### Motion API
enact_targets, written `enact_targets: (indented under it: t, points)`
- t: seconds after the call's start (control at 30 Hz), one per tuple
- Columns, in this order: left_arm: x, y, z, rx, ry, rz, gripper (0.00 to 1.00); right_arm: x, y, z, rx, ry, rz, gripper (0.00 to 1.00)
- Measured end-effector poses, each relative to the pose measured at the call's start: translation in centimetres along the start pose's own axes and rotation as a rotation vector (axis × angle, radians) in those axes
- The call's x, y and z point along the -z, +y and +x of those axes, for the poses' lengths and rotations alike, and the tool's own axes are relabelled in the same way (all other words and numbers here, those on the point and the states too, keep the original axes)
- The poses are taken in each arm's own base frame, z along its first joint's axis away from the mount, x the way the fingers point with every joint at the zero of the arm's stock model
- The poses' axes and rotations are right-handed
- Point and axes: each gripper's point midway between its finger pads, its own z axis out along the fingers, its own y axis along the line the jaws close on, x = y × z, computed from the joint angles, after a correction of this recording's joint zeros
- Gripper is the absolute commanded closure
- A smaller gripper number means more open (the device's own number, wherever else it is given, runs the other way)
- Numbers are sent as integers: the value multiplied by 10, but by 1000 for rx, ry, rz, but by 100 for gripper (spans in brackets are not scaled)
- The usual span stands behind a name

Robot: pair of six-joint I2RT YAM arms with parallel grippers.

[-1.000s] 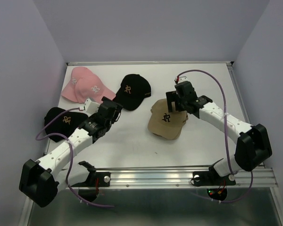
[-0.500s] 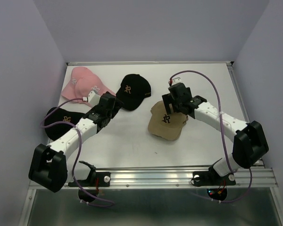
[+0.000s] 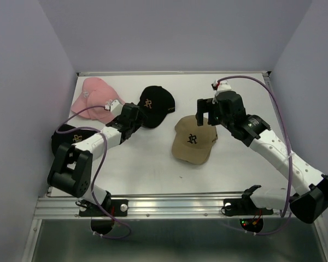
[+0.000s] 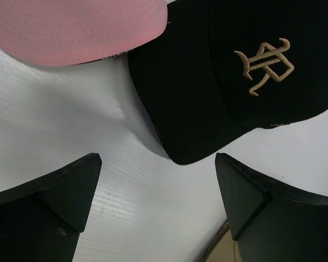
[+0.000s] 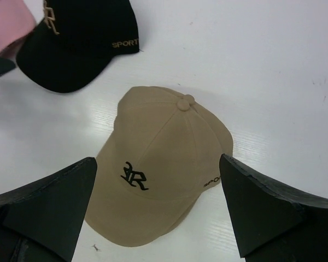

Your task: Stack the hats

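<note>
My left gripper grabs the black hat by the near corner of its brim [image 3: 151, 125] next. That leaves the black hat's top free to stack over the tan hat [image 3: 193, 140].
A tan hat [image 3: 193, 140] with a black "R" lies right of the table's middle; it also shows in the right wrist view [image 5: 164, 164]. My right gripper [image 3: 206, 117] is open and empty above its back edge, with the hat [image 5: 158, 191] between and below the fingers. A black hat [image 3: 156, 102] lies at the back middle. My left gripper [image 3: 135, 118] is open and empty just short of its brim [image 4: 191, 109]. Pink hats [image 3: 95, 95] lie at the back left, and a pink brim [image 4: 82, 27] shows in the left wrist view. Another black hat [image 3: 70, 140] lies at the left, partly under my left arm.
Pale walls close the table on the left, back and right. A metal rail [image 3: 175, 206] runs along the near edge by the arm bases. Purple cables loop over both arms.
My left arm has stretched away from me, and its gripper has moved up to the back black hat's brim. My right gripper has lifted and is still above the tan hat.
</note>
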Motion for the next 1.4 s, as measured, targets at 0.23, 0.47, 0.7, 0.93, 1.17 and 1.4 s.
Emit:
enact_targets:
  t: [0.23, 0.47, 0.7, 0.93, 1.17, 1.4]
  points:
    - [-35, -6, 2, -32, 1, 45, 12, 9, 9, -6, -28, -21, -57, 0]
    - [-59, -17, -9, 30, -22, 137, 20, 10, 10, -3, -31, -16, -67, 0]
    - [-85, -15, -1, 68, 16, 193, 27, 16, 8, -4, -33, -29, -69, 0]
    - [-90, -20, 0, 123, 28, 267, 53, 22, 5, -10, -35, -54, -60, 0]
    - [-76, -46, -13, 260, 1, 430, 100, 22, 5, -10, -35, -55, -57, 0]
    - [-52, -50, -8, 344, 33, 531, 100, 23, 4, -11, -38, -59, -59, 0]
